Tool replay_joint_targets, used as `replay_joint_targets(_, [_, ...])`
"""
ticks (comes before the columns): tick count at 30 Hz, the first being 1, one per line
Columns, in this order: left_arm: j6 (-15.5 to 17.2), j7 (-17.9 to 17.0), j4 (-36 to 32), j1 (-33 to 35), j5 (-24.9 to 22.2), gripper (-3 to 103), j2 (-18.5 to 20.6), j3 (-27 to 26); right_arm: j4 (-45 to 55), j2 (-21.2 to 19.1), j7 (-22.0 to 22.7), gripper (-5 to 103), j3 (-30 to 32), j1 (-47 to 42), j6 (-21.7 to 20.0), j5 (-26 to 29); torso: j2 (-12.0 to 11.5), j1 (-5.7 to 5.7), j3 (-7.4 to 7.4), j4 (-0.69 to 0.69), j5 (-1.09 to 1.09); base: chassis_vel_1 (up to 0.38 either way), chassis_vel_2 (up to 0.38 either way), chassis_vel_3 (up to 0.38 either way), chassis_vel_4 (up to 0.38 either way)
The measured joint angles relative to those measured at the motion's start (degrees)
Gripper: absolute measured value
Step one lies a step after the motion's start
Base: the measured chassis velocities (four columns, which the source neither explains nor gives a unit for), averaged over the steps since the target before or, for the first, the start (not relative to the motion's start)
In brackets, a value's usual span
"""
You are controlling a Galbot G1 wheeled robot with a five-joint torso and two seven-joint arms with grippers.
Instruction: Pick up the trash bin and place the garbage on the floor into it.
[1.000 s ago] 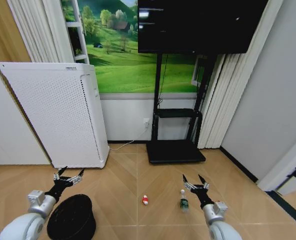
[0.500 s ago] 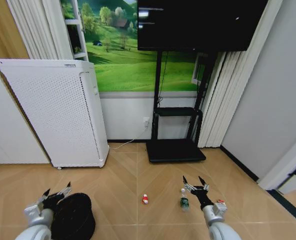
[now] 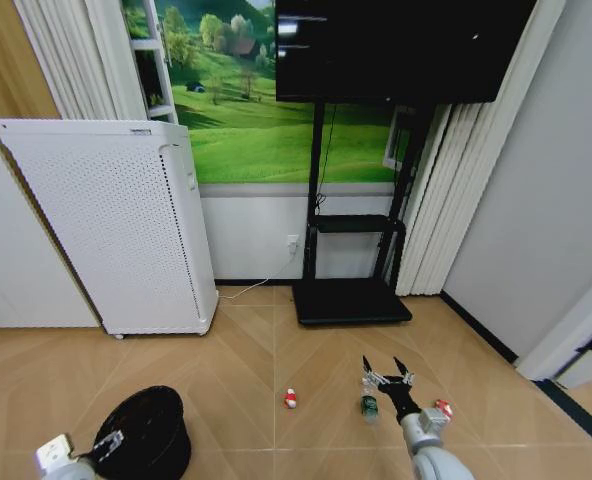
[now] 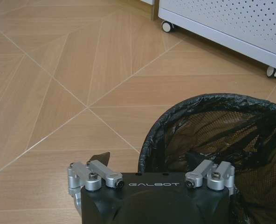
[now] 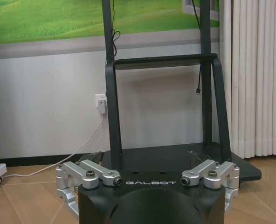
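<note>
The black trash bin has an opening much wider than my gripper's fingers, so my left gripper will next grab the bin by its thin rim (image 3: 102, 436).
The black trash bin (image 3: 148, 430) stands upright on the wooden floor at the lower left. My left gripper (image 3: 104, 443) is low at its near left rim. In the left wrist view the left gripper (image 4: 147, 157) is open, with the rim of the trash bin (image 4: 212, 122) between its fingers, one finger outside and one inside. Of the garbage, one red-and-white piece (image 3: 290, 399) lies mid-floor, the small bottle (image 3: 367, 405) sits just beside my right gripper (image 3: 384, 376), and a second red-and-white piece (image 3: 442, 408) lies to its right. The right gripper (image 5: 145, 158) is open and holds nothing.
A tall white perforated appliance (image 3: 126, 230) on wheels stands behind the bin against the wall. A black TV stand (image 3: 351, 300) with a screen (image 3: 396, 50) is straight ahead, with a cable running to a wall socket. Bare floor lies between bin and garbage.
My left arm has dropped and pulled back toward the lower left, from above the bin to its near rim. The right gripper has barely shifted.
</note>
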Motion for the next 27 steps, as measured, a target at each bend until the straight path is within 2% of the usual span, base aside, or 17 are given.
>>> replay_joint_targets(2, [-0.1, 0.45, 0.83, -0.45, 0.03, 79, 0.04, 0.36, 0.07, -0.28, 0.19, 100, 0.22, -0.1, 0.02, 0.6, 0.04, 0.02, 0.03, 0.0, 0.0, 0.0, 0.0, 0.0, 0.0])
replay_joint_targets(3, [-0.1, 0.45, 0.83, -0.45, 0.03, 79, 0.04, 0.36, 0.07, -0.28, 0.19, 100, 0.22, -0.1, 0.02, 0.6, 0.04, 0.02, 0.03, 0.0, 0.0, 0.0, 0.0, 0.0, 0.0])
replay_joint_targets(5, [-0.11, 0.7, 1.17, -0.68, -0.13, 68, -0.17, 0.63, 0.39, -0.47, 0.66, 100, 0.23, -0.07, -0.08, 1.32, 0.08, 0.03, 0.05, 0.0, 0.0, 0.0, 0.0, 0.0, 0.0])
replay_joint_targets(7, [-0.12, 0.81, 1.26, -0.7, -0.21, 68, -0.27, 0.72, 0.51, -0.51, 0.81, 100, 0.22, 0.02, -0.15, 1.46, 0.09, 0.03, 0.06, 0.0, 0.0, 0.0, 0.0, 0.0, 0.0])
replay_joint_targets(10, [-0.3, 1.45, 1.61, -0.69, -0.37, 51, -0.48, 0.88, 0.87, -0.59, 1.26, 100, -0.01, 0.4, -0.5, 1.53, 0.13, 0.04, 0.09, 0.01, 0.0, 0.0, 0.0, 0.0, 0.0])
replay_joint_targets(11, [-0.3, 1.45, 1.61, -0.69, -0.37, 51, -0.48, 0.88, 0.87, -0.59, 1.26, 100, -0.01, 0.4, -0.5, 1.53, 0.13, 0.04, 0.09, 0.01, 0.0, 0.0, 0.0, 0.0, 0.0])
replay_joint_targets(13, [-0.43, 2.28, 2.11, -0.58, -0.67, 40, -0.41, 0.89, 1.09, -0.59, 1.53, 100, -0.18, 0.51, -0.74, 1.49, 0.16, 0.05, 0.11, 0.01, 0.0, 0.0, 0.0, 0.0, 0.0])
replay_joint_targets(14, [-0.43, 2.28, 2.11, -0.58, -0.67, 40, -0.41, 0.89, 1.09, -0.59, 1.53, 100, -0.18, 0.51, -0.74, 1.49, 0.16, 0.05, 0.11, 0.01, 0.0, 0.0, 0.0, 0.0, 0.0])
replay_joint_targets(16, [-0.5, 2.85, 2.64, -0.47, -0.91, 30, -0.12, 0.88, 1.31, -0.59, 1.79, 100, -0.31, 0.54, -1.08, 1.49, 0.17, 0.05, 0.12, 0.01, 0.0, 0.0, 0.0, 0.0, 0.0])
replay_joint_targets(17, [-0.5, 2.85, 2.64, -0.47, -0.91, 30, -0.12, 0.88, 1.31, -0.59, 1.79, 100, -0.31, 0.54, -1.08, 1.49, 0.17, 0.05, 0.12, 0.01, 0.0, 0.0, 0.0, 0.0, 0.0])
replay_joint_targets(19, [-0.96, 4.45, 2.84, -0.46, -0.98, 19, 0.27, 0.65, 1.6, -0.62, 2.03, 100, -0.41, 0.63, -1.46, 1.53, 0.2, 0.06, 0.14, 0.01, -0.01, 0.0, 0.0, 0.0, 0.0])
replay_joint_targets(20, [-0.96, 4.45, 2.84, -0.46, -0.98, 19, 0.27, 0.65, 1.6, -0.62, 2.03, 100, -0.41, 0.63, -1.46, 1.53, 0.2, 0.06, 0.14, 0.01, -0.01, 0.0, 0.0, 0.0, 0.0])
replay_joint_targets(21, [-1.68, 6.85, 2.88, -0.45, -0.62, 14, 0.59, 0.51, 1.7, -0.64, 2.1, 100, -0.46, 0.7, -1.57, 1.54, 0.21, 0.06, 0.14, 0.01, 0.0, 0.0, 0.0, 0.0, 0.0])
replay_joint_targets(23, [-5.97, 14.11, 3.48, -0.74, 2.87, 7, 1.3, 0.48, 1.96, -0.64, 2.29, 100, -0.61, 0.76, -1.79, 1.55, 0.22, 0.07, 0.15, 0.01, -0.01, 0.0, 0.0, 0.0, 0.0])
replay_joint_targets(24, [-5.97, 14.11, 3.48, -0.74, 2.87, 7, 1.3, 0.48, 1.96, -0.64, 2.29, 100, -0.61, 0.76, -1.79, 1.55, 0.22, 0.07, 0.15, 0.01, -0.01, 0.0, 0.0, 0.0, 0.0])
replay_joint_targets(26, [-11.96, 21.49, 4.41, -1.67, 5.42, 7, 2.42, 0.61, 2.15, -0.5, 2.38, 100, -0.6, 0.59, -1.82, 1.54, 0.23, 0.08, 0.17, 0.01, -0.01, 0.0, 0.0, 0.0, 0.0])
replay_joint_targets(27, [-11.96, 21.49, 4.41, -1.67, 5.42, 7, 2.42, 0.61, 2.15, -0.5, 2.38, 100, -0.6, 0.59, -1.82, 1.54, 0.23, 0.08, 0.17, 0.01, -0.01, 0.0, 0.0, 0.0, 0.0])
